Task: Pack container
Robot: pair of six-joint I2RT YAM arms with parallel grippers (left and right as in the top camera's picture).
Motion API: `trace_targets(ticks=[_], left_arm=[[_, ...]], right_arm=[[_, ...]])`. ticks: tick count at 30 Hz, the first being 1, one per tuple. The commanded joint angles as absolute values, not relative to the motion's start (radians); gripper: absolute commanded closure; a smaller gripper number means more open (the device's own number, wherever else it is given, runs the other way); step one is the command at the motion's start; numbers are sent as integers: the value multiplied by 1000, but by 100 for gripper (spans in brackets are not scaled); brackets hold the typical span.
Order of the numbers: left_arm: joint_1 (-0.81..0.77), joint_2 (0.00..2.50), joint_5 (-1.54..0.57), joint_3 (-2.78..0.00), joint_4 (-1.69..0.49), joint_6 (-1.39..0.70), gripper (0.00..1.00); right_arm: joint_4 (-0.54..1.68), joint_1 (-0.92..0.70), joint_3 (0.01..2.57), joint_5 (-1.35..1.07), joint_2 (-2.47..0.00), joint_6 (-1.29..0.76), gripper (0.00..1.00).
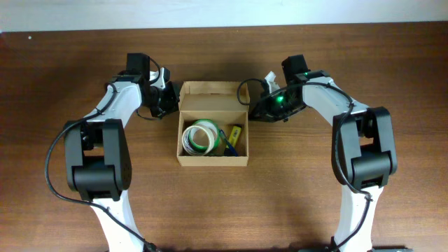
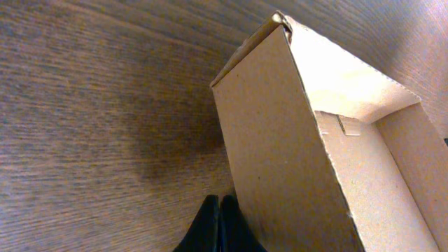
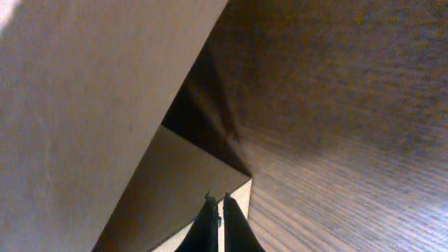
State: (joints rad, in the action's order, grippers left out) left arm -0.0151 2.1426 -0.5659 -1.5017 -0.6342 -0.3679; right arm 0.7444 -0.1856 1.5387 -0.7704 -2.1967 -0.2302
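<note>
The right gripper would go up alone if the robot lifted it now, and the box's flap (image 1: 213, 92) (image 3: 91, 105) would stay as it is, because the gripper's fingers are outside the cardboard box.
The container (image 1: 211, 160), a tan cardboard box, stands in the middle of the table with its flap lid (image 1: 210, 98) raised at the far side. Inside lie two rolls of tape (image 1: 198, 136), a yellow item and a blue one. My left gripper (image 1: 169, 103) is shut and empty beside the box's far left corner. In the left wrist view its tips (image 2: 220, 203) sit low against the container's outer wall (image 2: 280, 154). My right gripper (image 1: 254, 106) is shut and empty at the far right corner. In the right wrist view its tips (image 3: 217, 199) are close beside the cardboard (image 3: 84, 105).
Dark wood table (image 1: 315, 203) spreads all round the box. Both arm bases stand at the near edge, left (image 1: 98, 168) and right (image 1: 364, 161), with black cables looping beside them.
</note>
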Motion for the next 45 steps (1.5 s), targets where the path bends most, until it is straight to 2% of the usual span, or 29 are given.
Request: trace_targets(ticks=[1,19,30,45], left_arm=[[-22,2143,-580,-1511,-641,-377,98],[-22,2143,-554,-1511,-609,-377,98],[-22,2143,-553,-1511,-596,-377,98],[-22,2143,-591,-1511,-562,-377,98]], right_arm=[[714,-174,1537,-746,-2215,-254,96],[497,-117,1537,-730,-2246,-381,96],[444,-125,1537,-872,-2358,-410,96],[306,-139,1537,-1071,-2359,-440,96]])
